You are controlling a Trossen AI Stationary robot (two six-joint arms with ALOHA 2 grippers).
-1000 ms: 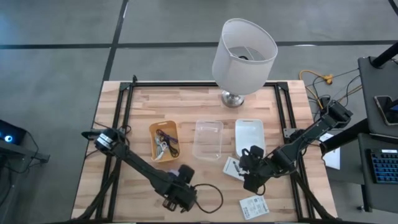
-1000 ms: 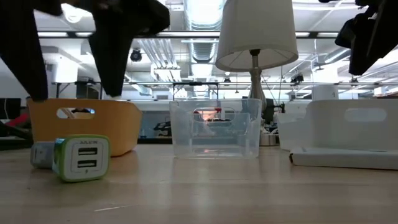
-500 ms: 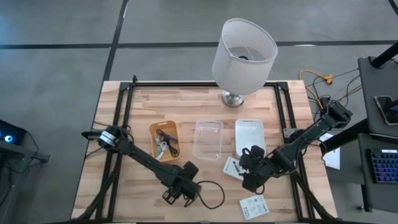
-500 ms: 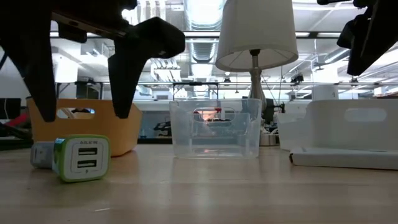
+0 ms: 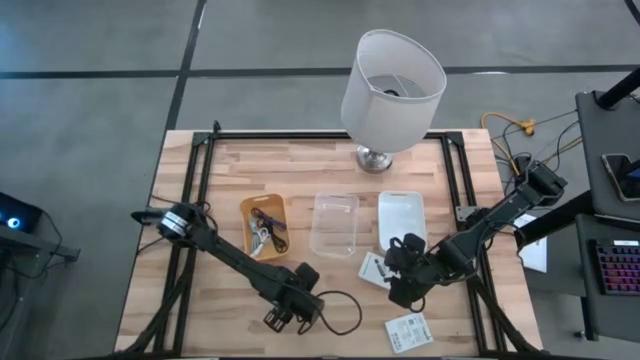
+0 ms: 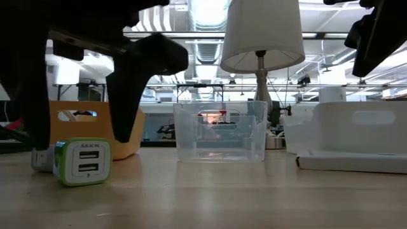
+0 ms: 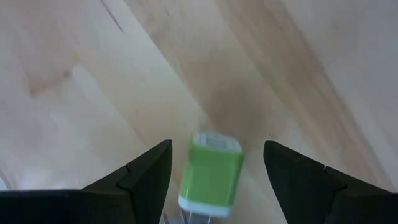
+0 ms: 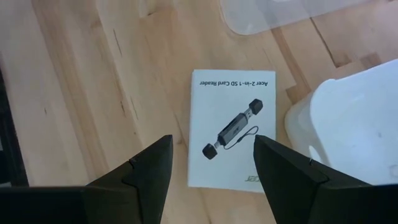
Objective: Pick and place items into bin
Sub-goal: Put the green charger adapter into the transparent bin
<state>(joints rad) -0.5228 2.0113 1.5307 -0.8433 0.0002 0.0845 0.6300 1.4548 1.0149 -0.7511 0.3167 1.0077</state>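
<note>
My left gripper grabs the USB charger block by its green sides next, to place the block into the clear bin [image 5: 334, 225].
A small green and white USB charger block [image 6: 82, 161] lies on the table near its front edge, left of centre. My left gripper [image 7: 216, 149] hangs open just above it, pointing down, one finger on either side of the block [image 7: 211, 171] without touching it. In the high view the gripper [image 5: 285, 315] covers the block. A white printed card [image 8: 231, 127] lies flat on the wood at the front right. My right gripper [image 8: 211, 140] hovers open above it, in the high view [image 5: 400, 287] just beside the card [image 5: 374, 267].
An orange bin [image 5: 263, 227] holding cables, a clear bin [image 5: 335, 222] and a white bin [image 5: 401, 217] stand in a row mid-table. A white lamp [image 5: 392, 78] stands at the far edge. A black cable loop [image 5: 340, 315] hangs from my left gripper, and a second card [image 5: 409, 330] lies near the front edge.
My left gripper has come down over the green block and turned a little, still open; its fingers now reach down to either side of the block. The block has not moved.
</note>
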